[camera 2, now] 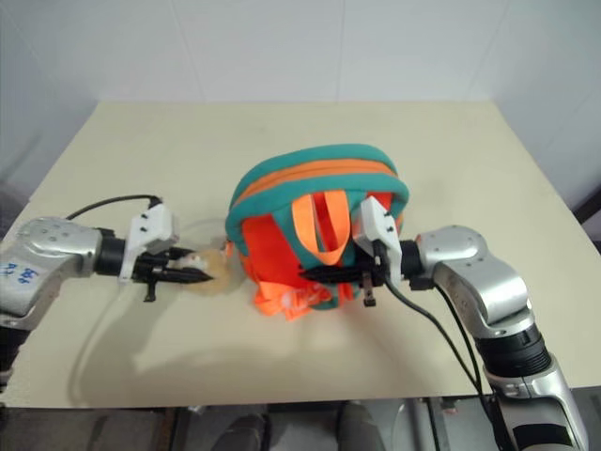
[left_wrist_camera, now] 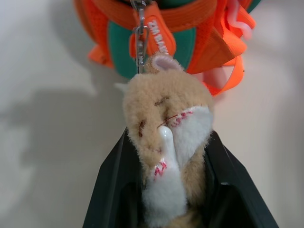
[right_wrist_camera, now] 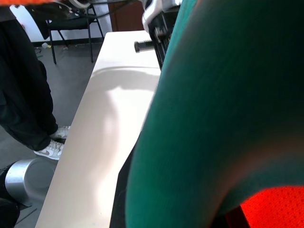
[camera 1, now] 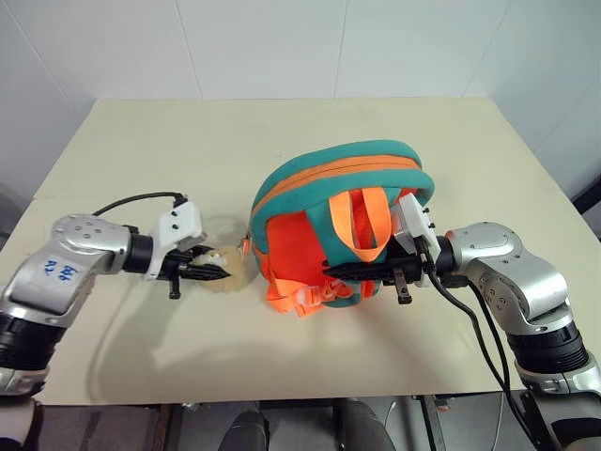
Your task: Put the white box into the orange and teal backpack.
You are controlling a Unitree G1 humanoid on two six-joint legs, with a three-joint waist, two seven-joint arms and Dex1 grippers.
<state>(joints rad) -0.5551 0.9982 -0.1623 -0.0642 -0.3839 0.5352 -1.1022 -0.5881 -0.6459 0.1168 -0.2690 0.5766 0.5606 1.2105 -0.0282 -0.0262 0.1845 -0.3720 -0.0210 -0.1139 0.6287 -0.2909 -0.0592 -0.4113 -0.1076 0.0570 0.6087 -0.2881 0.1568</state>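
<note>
The backpack's lower edge (camera 1: pixel 299 308) rests on the cream table, so the backpack would stand there. It is now time for my right gripper to open.
The orange and teal backpack (camera 1: pixel 338 178) stands upright in the middle of the table, its orange straps facing me. A tan plush toy (left_wrist_camera: pixel 166 118) hangs from it by a small chain and is held above the table at its left. My left gripper (camera 1: pixel 221 273) is shut on that toy, one black finger on each side. My right gripper (camera 1: pixel 331 271) reaches in from the right across the backpack's front and is shut on its teal strap (right_wrist_camera: pixel 223 118). The white box is out of view.
The cream table (camera 1: pixel 282 132) runs back to a white wall, with bare surface behind and on both sides of the backpack. In the right wrist view, a person's dark trousers and shoes (right_wrist_camera: pixel 28 95) and a chair (right_wrist_camera: pixel 71 23) stand beyond the table edge.
</note>
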